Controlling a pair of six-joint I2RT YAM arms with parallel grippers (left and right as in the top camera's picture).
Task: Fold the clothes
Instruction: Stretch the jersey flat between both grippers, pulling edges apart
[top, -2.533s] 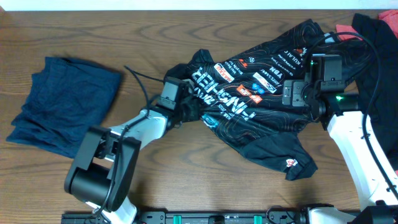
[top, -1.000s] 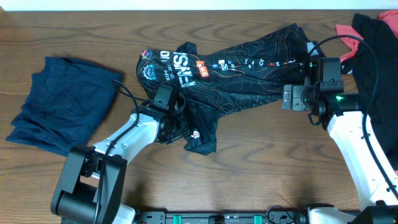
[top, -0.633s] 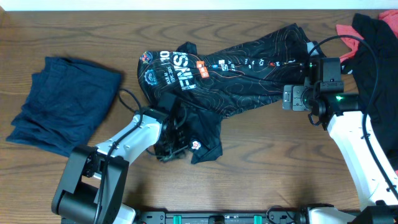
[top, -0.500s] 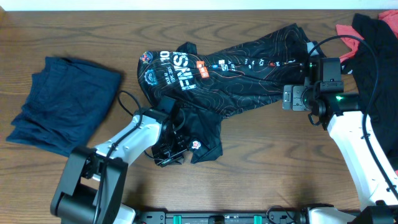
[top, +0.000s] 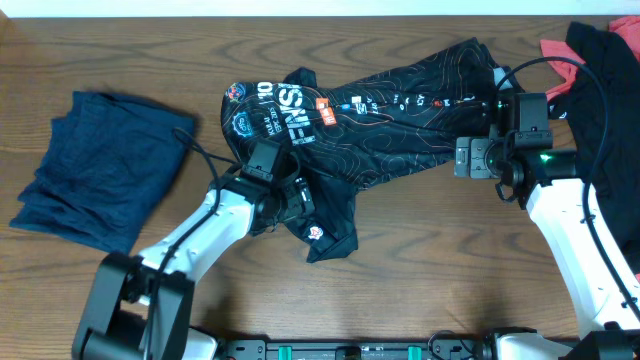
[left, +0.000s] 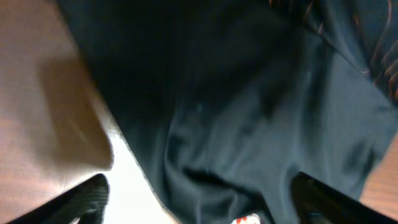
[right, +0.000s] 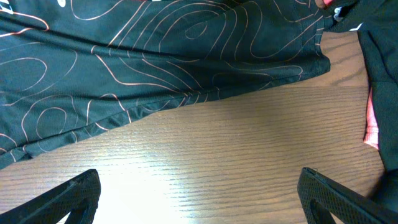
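My right gripper grips the black jersey by the hem's corner (top: 475, 46) nearest the coral-pink garment next, to lift and spread it for folding.
The black jersey (top: 390, 110) with orange-pink contour lines lies stretched across the middle of the table. A bunched flap (top: 330, 225) of it reaches toward the front edge. My left gripper (top: 291, 197) hovers over that flap's left side. In the left wrist view this gripper (left: 199, 202) is open, its fingertips (left: 87, 198) wide apart above dark fabric (left: 236, 112), gripping nothing. My right gripper (top: 462, 157) sits just off the jersey's right hem. It stands open (right: 199, 199) over bare wood, with the hem (right: 186, 68) just ahead.
A crumpled navy-blue garment (top: 100, 165) lies at the far left. A black and coral-pink garment (top: 600, 60) is heaped at the back right corner, and its edge (right: 371, 124) shows beside my right gripper. Bare wood (top: 420, 280) runs along the front.
My left gripper was shut on the jersey's flap near the front. It has opened, let the flap go and moved back toward the jersey. The right arm has not moved.
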